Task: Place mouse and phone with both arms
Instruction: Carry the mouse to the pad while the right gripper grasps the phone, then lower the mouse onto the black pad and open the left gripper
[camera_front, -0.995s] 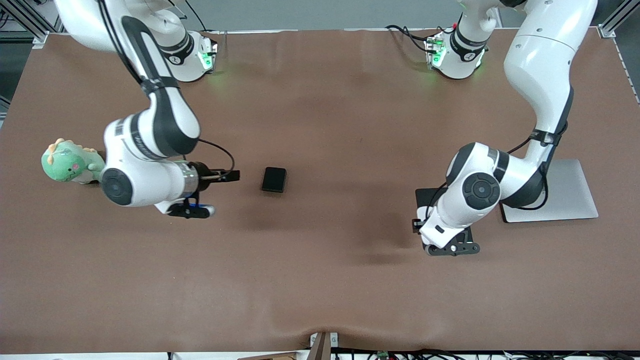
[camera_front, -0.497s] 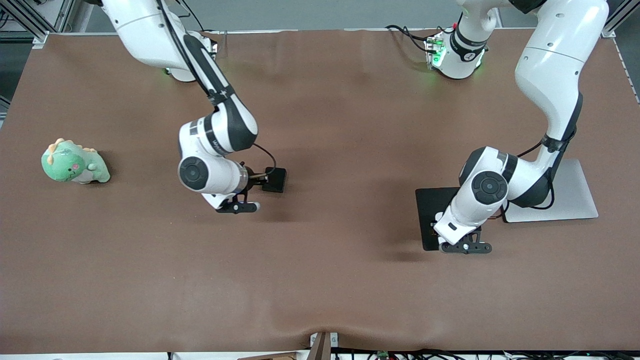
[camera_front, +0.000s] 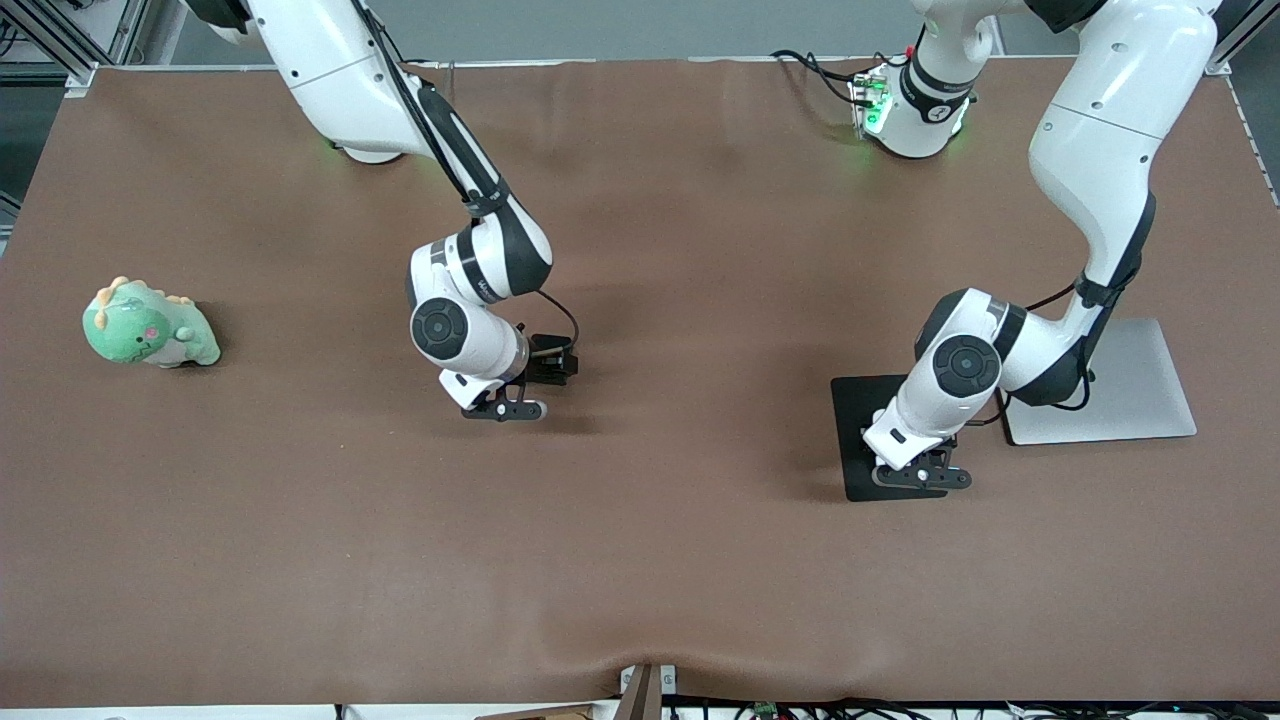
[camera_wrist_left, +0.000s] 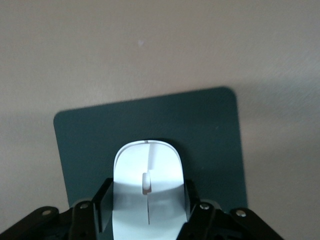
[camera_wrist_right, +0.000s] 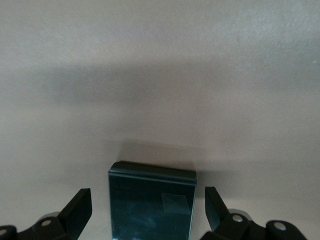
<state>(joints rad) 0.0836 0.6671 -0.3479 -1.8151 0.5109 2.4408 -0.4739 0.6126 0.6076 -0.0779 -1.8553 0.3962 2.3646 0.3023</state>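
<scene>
The robot's right gripper needs to grab the black phone by its long side edges next, which keeps the phone's glass side (camera_wrist_right: 150, 207) free, and then it can place the phone.
The white mouse (camera_wrist_left: 150, 170) sits between the fingers of my left gripper (camera_wrist_left: 148, 192), which is shut on it low over the black mouse pad (camera_wrist_left: 210, 130). In the front view the left gripper (camera_front: 925, 455) is over the mouse pad (camera_front: 852, 400) near the left arm's end of the table, and the wrist hides the mouse. The black phone (camera_wrist_right: 151, 205) lies flat on the table near the middle. My right gripper (camera_wrist_right: 147, 200) is open around it, with a gap on each side. In the front view the right gripper (camera_front: 545, 365) covers most of the phone (camera_front: 563, 360).
A green dinosaur plush toy (camera_front: 150, 325) stands near the right arm's end of the table. A flat silver-grey slab (camera_front: 1140, 390) lies beside the mouse pad, toward the table's edge. The brown table cover (camera_front: 640, 550) is bare nearer the front camera.
My right arm swung from beside the plush toy to the phone, and its open fingers now straddle it. My left gripper shifted a little over the mouse pad, toward the silver-grey slab.
</scene>
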